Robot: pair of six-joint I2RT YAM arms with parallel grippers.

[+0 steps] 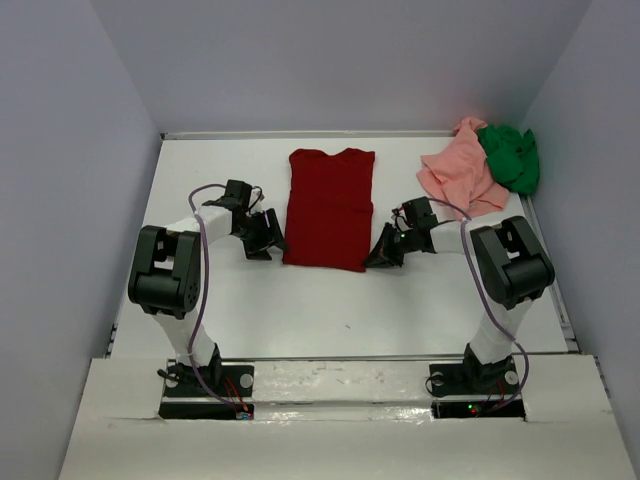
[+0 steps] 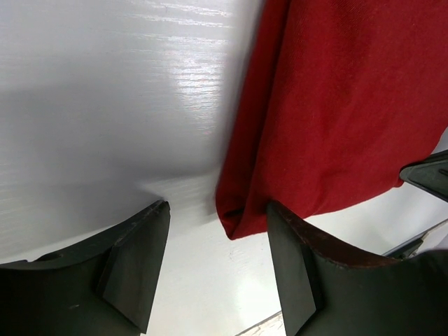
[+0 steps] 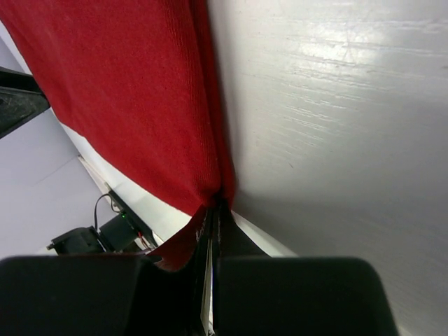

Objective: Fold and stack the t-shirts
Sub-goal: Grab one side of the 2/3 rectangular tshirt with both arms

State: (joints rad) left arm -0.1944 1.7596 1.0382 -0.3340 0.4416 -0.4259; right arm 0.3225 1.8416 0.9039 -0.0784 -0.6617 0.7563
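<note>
The left gripper will next grab the free near corner of the dark red t-shirt (image 1: 328,208), so that both grippers fold the near edge of the t-shirt toward the collar.
The dark red t-shirt (image 1: 328,208) lies flat in a long folded strip at the table's middle, collar at the far end. My left gripper (image 1: 268,240) is open at its near left corner; in the left wrist view (image 2: 217,273) the shirt's corner (image 2: 241,213) sits between the two fingers, unpinched. My right gripper (image 1: 383,252) is at the near right corner, and in the right wrist view (image 3: 213,213) it is shut on the red shirt's edge (image 3: 140,105). The salmon pink t-shirt (image 1: 458,172) and the bright green t-shirt (image 1: 510,155) lie crumpled together at the far right.
The white table (image 1: 300,310) is boxed in by grey walls on the left, back and right. The crumpled pile lies against the right wall. The arm bases stand at the near edge.
</note>
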